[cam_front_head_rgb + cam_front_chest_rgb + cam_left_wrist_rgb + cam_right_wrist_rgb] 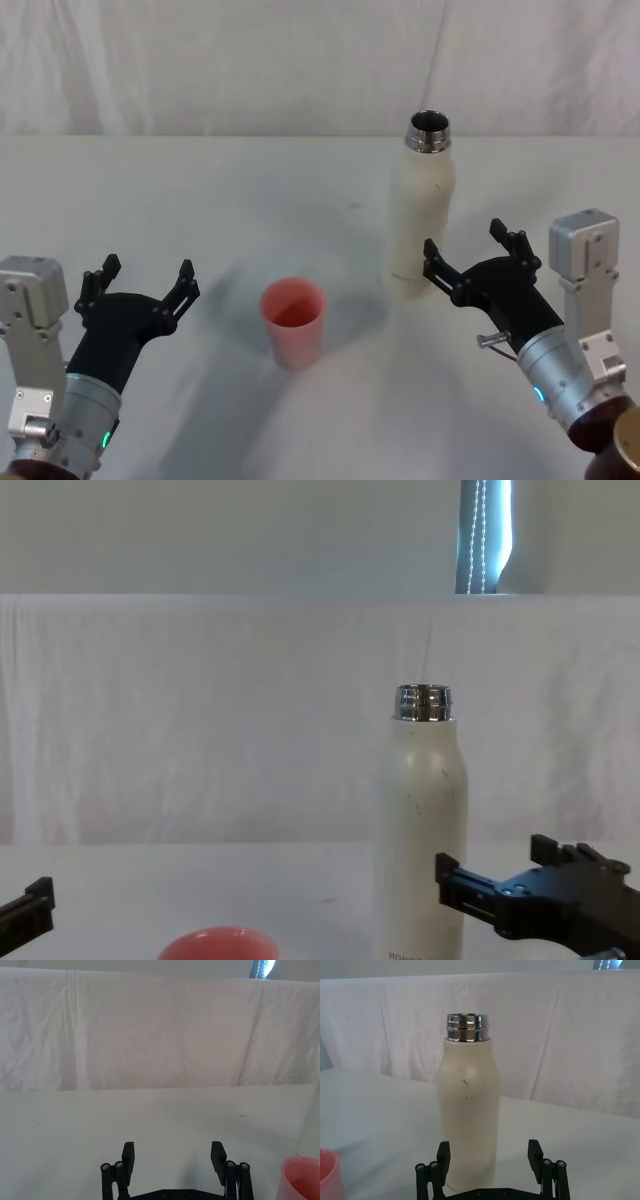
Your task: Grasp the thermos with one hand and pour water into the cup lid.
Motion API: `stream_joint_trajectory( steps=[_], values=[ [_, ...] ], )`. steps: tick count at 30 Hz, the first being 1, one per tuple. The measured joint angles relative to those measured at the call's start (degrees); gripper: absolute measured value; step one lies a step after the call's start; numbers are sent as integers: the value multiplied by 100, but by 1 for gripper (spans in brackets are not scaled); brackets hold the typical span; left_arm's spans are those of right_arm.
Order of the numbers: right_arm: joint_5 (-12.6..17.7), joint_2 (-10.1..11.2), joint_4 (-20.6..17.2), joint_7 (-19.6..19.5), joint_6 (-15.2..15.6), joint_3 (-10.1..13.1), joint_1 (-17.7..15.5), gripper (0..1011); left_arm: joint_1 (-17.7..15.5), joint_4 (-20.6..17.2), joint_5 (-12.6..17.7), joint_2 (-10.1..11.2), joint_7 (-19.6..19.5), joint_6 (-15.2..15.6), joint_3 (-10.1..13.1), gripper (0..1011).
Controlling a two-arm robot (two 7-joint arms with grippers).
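The right gripper grabs the thermos by its cream-white body (422, 850) next, so its open steel neck (423, 702) stays free to pour into the cup lid.
The thermos (422, 210) stands upright on the white table, cream-white with an open steel neck; it also shows in the right wrist view (467, 1110) and the chest view (420, 830). My right gripper (472, 252) is open just to its right and slightly in front, fingers apart and not touching it (489, 1156). The cup lid (293, 320), a salmon-pink cup, stands upright left of the thermos and nearer to me (220, 945). My left gripper (142, 282) hovers open to the left of the cup lid (302, 1180), empty (173, 1156).
A white cloth hangs as a backdrop (200, 710) behind the table. Bare table surface lies between the cup lid and the thermos and all around the left gripper.
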Motion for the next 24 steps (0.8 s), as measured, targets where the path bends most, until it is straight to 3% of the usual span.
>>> stream_joint_trajectory(
  steps=[24],
  values=[
    [-123,-182,330,60,48,-182,473,1001,0,0,0,0,0,0,0,1001]
  ],
)
